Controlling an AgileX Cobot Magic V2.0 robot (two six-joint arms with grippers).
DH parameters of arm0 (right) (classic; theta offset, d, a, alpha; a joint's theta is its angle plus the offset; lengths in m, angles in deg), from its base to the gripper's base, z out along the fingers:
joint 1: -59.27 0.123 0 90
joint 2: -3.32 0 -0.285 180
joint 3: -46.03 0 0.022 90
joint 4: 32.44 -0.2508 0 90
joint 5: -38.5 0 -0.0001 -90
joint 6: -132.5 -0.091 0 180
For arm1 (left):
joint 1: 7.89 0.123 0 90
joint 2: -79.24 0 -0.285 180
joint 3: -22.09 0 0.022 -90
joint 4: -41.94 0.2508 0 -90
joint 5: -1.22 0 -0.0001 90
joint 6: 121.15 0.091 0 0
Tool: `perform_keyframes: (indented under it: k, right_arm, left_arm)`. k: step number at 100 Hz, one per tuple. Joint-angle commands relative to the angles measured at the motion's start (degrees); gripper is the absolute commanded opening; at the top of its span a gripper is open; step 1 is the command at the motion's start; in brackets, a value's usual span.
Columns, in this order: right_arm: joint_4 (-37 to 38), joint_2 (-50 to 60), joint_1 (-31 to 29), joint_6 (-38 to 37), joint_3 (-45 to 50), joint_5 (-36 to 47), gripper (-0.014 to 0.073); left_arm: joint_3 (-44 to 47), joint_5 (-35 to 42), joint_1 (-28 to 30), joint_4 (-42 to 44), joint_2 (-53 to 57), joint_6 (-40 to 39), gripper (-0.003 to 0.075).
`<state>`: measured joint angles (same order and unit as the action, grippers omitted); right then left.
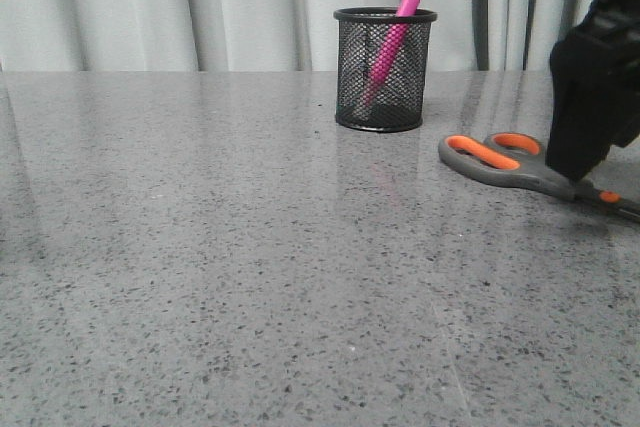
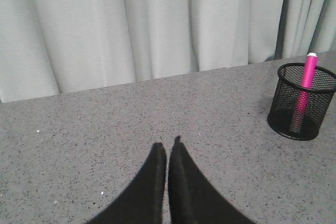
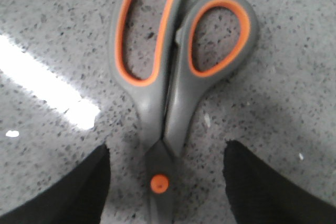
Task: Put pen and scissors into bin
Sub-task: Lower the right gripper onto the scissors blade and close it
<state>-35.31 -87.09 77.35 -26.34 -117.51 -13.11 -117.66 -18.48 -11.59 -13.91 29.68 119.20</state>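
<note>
My right gripper needs to go lower before it closes on the scissors. The table shows between my fingers and the scissors' neck [image 3: 164, 134] below in the right wrist view.
The pink pen [image 1: 392, 40] stands tilted inside the black mesh bin [image 1: 384, 71] at the back middle of the table; both also show in the left wrist view, pen [image 2: 304, 90] and bin [image 2: 302, 103]. The grey and orange scissors [image 1: 505, 159] lie flat on the table at the right. My right gripper [image 1: 583, 175] is down over them near the pivot. In the right wrist view it is open [image 3: 165, 153], one finger on each side of the scissors [image 3: 176, 72] at the orange pivot dot. My left gripper [image 2: 168, 148] is shut and empty above bare table.
A pale curtain [image 1: 200, 7] hangs behind the table's far edge. The grey speckled tabletop [image 1: 220, 267] stretches wide to the left and front of the bin.
</note>
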Motion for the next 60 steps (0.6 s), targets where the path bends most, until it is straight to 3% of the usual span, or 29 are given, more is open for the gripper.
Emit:
perform_keyframes:
  k: [1,60]
  right_arm:
    - [1.2,0.7,0.1,-0.2,-1.9,3.0,0.0421]
    - [2.9,-3.1,-0.1,-0.2,-1.9,5.8,0.0421]
  left_arm:
    - [-1.6,2.5,0.2,-2.4,0.2,-0.7,-0.0019]
    - [-1.6,2.5,0.2,-2.4,0.2,-0.7,-0.0019]
